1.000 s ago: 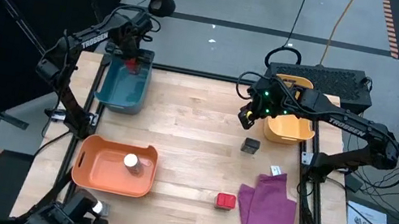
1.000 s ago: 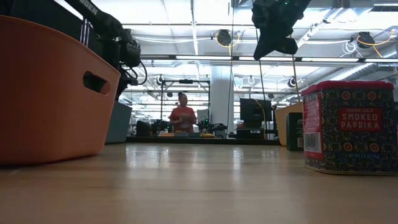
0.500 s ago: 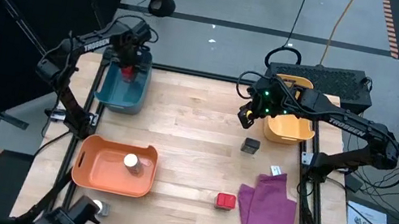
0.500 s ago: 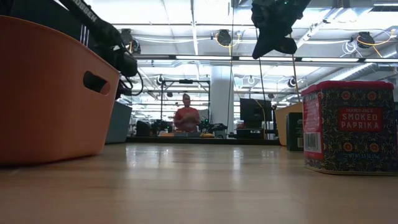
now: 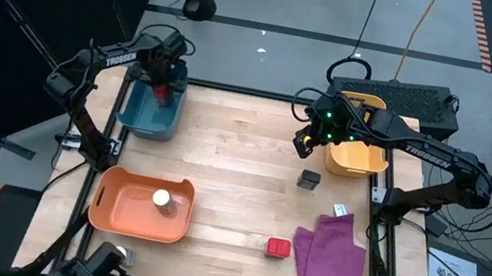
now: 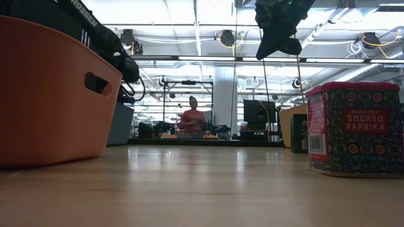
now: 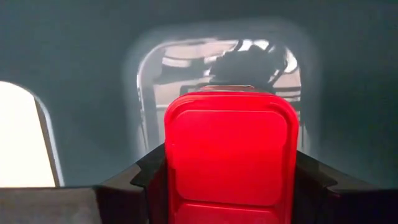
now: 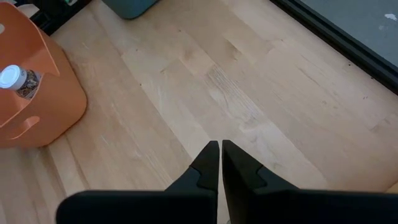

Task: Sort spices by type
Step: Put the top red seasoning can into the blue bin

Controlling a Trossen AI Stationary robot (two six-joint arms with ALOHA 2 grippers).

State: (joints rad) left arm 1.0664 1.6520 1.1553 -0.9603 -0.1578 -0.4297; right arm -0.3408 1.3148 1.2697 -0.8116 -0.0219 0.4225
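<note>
My left gripper is ready to open, because the red spice box (image 5: 161, 94) is down inside the teal bin (image 5: 134, 110) and would stand there.
My left gripper (image 5: 163, 83) is at the far left, over the teal bin (image 5: 134, 110), shut on a red spice box (image 7: 230, 155); in the left wrist view the bin's inside fills the background. My right gripper (image 8: 220, 149) hangs shut and holding nothing above the table, beside the yellow bin (image 5: 357, 159). A dark grey spice box (image 5: 309, 179) stands on the table near it. A second red box (image 5: 278, 248), marked smoked paprika (image 6: 353, 129), stands near the front edge. A clear jar with a white lid (image 5: 161, 200) stands in the orange bin (image 5: 112, 208). My left gripper pinches the red spice box between its two fingers, one on each of the two opposite sides (image 7: 166, 180). The fingers (image 7: 146, 180) point steeply down from above. The box's red top faces the wrist camera; what is under the box does not show.
A purple cloth (image 5: 331, 258) lies at the front right next to the red box. The middle of the wooden table (image 5: 240, 173) is bare. In the low view a person stands far off in the room behind the table.
My left gripper has gone down toward the teal bin, carrying the red spice box with it and keeping its hold. My right arm has kept still.
</note>
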